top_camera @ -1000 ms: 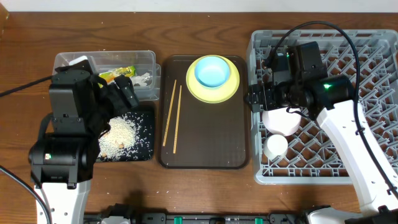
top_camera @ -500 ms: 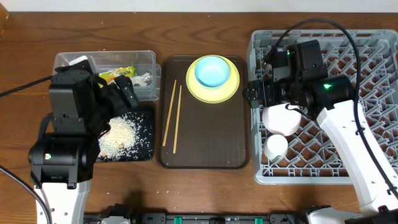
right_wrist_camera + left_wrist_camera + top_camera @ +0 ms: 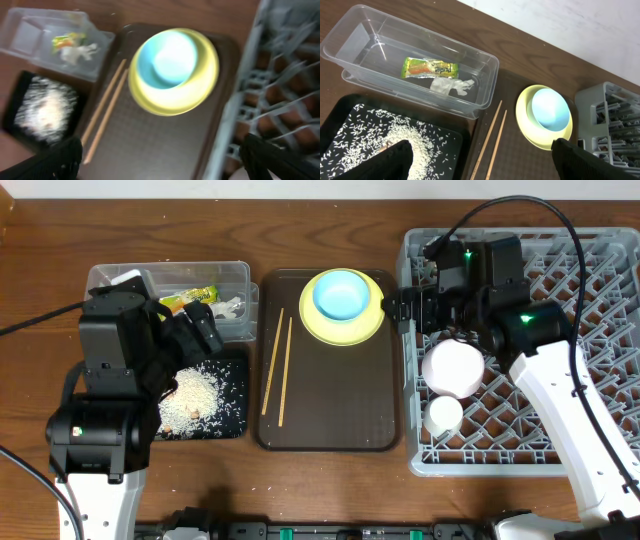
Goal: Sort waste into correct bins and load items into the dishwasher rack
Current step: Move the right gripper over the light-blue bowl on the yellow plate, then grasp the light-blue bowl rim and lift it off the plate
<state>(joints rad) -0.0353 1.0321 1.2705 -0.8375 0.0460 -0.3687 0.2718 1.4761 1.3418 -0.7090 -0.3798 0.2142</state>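
The light blue bowl (image 3: pixel 341 293) should go face-down into the dishwasher rack, so my right gripper will next grab the bowl's rim, one finger inside, one outside.
My right gripper (image 3: pixel 398 310) hangs open and empty over the rack's left edge, beside the yellow plate (image 3: pixel 342 336) that carries the light blue bowl (image 3: pixel 341 293). A white bowl (image 3: pixel 452 367) and a small white cup (image 3: pixel 443 415) sit in the grey dishwasher rack (image 3: pixel 600 280). Two chopsticks (image 3: pixel 278 365) lie on the brown tray. My left gripper (image 3: pixel 200 335) is open and empty between the two bins. The clear tub (image 3: pixel 360 40) holds the wrapper (image 3: pixel 427 68) and napkin (image 3: pixel 452 86). Rice scraps (image 3: pixel 405 137) lie in the black tray (image 3: pixel 340 115).
The brown serving tray (image 3: pixel 340 400) lies between the bins and the rack, which fills the right side with upright pegs. The right wrist view is blurred but shows the plate (image 3: pixel 175 97) and chopsticks (image 3: pixel 105 110) below the gripper.
My right gripper has moved away from the white bowl, toward the far side and a little left, nearer the plate. The left arm has not moved.
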